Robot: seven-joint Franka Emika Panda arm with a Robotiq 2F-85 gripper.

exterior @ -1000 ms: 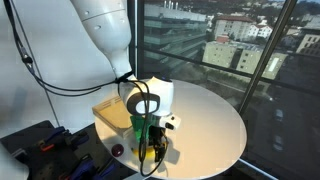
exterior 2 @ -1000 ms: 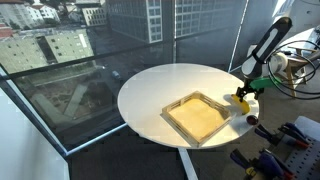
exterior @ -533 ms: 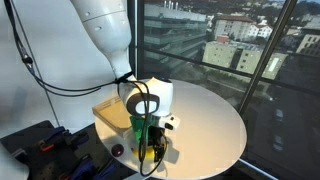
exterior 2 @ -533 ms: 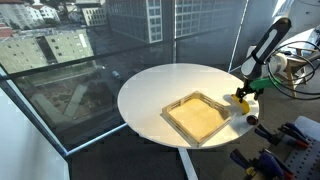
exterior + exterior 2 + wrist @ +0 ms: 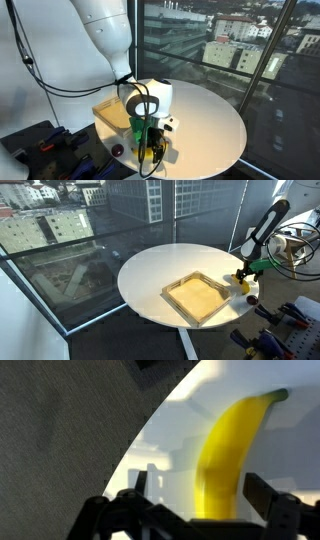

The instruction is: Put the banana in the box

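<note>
The banana has my open fingers down on either side of it in the wrist view, so my gripper should close on it.
The yellow banana [image 5: 236,445] lies on the white round table near its edge. It fills the wrist view between my two fingers. My gripper [image 5: 200,498] is open, lowered around the banana, with a gap on each side. In both exterior views the gripper [image 5: 245,275] [image 5: 150,146] stands over the banana [image 5: 243,281] [image 5: 146,153], just beside the box. The pale beige shallow box [image 5: 214,280] [image 5: 108,112] sits empty on the table.
A small dark red round object [image 5: 252,299] [image 5: 117,150] lies near the table edge beside the banana. Dark tools with red handles [image 5: 290,315] lie off the table. Large windows surround the white round table [image 5: 160,265].
</note>
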